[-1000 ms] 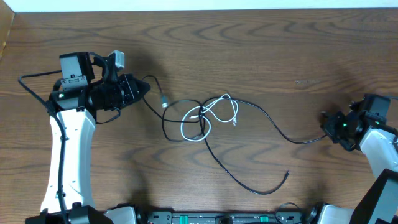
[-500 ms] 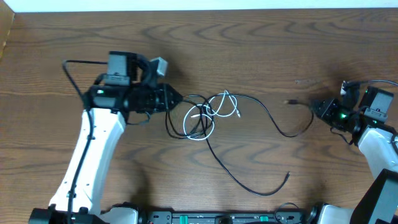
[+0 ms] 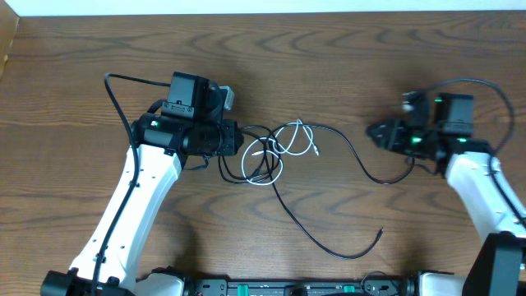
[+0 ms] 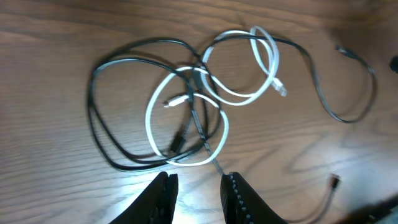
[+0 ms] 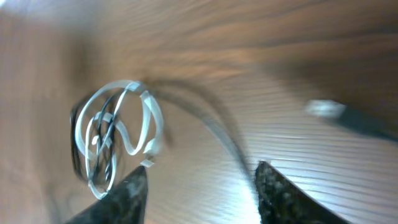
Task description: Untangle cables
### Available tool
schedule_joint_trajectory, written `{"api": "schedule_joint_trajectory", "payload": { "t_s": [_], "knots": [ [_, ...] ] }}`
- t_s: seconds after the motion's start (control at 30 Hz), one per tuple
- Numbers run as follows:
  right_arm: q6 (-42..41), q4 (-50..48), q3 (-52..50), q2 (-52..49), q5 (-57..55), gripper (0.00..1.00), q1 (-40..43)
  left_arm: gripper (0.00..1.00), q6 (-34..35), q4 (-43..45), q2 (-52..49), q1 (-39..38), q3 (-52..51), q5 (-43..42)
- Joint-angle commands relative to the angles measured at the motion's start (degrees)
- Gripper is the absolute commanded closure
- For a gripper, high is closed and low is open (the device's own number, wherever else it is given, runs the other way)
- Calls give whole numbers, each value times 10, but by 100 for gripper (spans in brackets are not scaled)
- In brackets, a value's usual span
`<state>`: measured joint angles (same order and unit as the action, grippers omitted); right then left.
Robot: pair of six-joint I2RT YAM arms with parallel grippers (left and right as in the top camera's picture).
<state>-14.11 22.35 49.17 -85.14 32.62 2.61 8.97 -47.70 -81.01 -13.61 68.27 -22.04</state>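
My right gripper should untangle the white cable, so it needs to grab the outer loop of that cable next, away from the black coils.
The cables point(image 3: 265, 156) lie tangled at the table's middle. A white cable point(image 3: 275, 171) loops through black ones. One long black cable point(image 3: 362, 168) trails right toward my right arm, and another ends at a small plug point(image 3: 380, 233) near the front. My left gripper point(image 3: 238, 140) sits just left of the tangle. In the left wrist view it point(image 4: 198, 186) is slightly open and holds nothing, with the white loops point(image 4: 152, 121) just ahead. My right gripper point(image 3: 371, 131) points left, open and empty point(image 5: 199, 180). Its blurred wrist view shows the white loops point(image 5: 149, 121) ahead on the left.
The wooden table point(image 3: 329, 66) runs to a pale wall along the far edge. Thick black wires point(image 3: 123, 107) arc off each arm. The arms' base rail point(image 3: 288, 288) lies along the front edge.
My left gripper has swung right up to the tangle and opened. My right gripper has moved left and up, opened, and let go of the black cable, which now lies slack.
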Motion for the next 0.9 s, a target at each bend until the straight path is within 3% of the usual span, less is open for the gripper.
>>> {"api": "schedule_joint_trajectory", "payload": {
  "t_s": [0.0, 0.1, 0.2, 0.53, 0.67, 0.8, 0.87],
  "knots": [
    [26, -16, 9, -3, -7, 43, -88, 71, -1, 0, -23, -2, -14, 48],
    [25, -47, 8, -6, -64, 41, -171, 70, -1, 0, -59, -2, -22, 48],
    [3, -81, 8, -18, -91, 41, -220, 62, -1, 0, -95, -1, -22, 48],
    [-135, -235, 8, -134, -102, 47, -293, 56, -1, 2, -181, -1, -22, 48],
    [-190, -297, 8, -177, -97, 63, -299, 56, -1, 7, -191, -1, -23, 48],
    [-205, -344, 8, -191, -68, 98, -302, 53, -1, 17, -193, -1, -24, 48],
    [-181, -349, 9, -184, -45, 99, -300, 50, -1, 19, -194, -1, -24, 48]
  ]
}}
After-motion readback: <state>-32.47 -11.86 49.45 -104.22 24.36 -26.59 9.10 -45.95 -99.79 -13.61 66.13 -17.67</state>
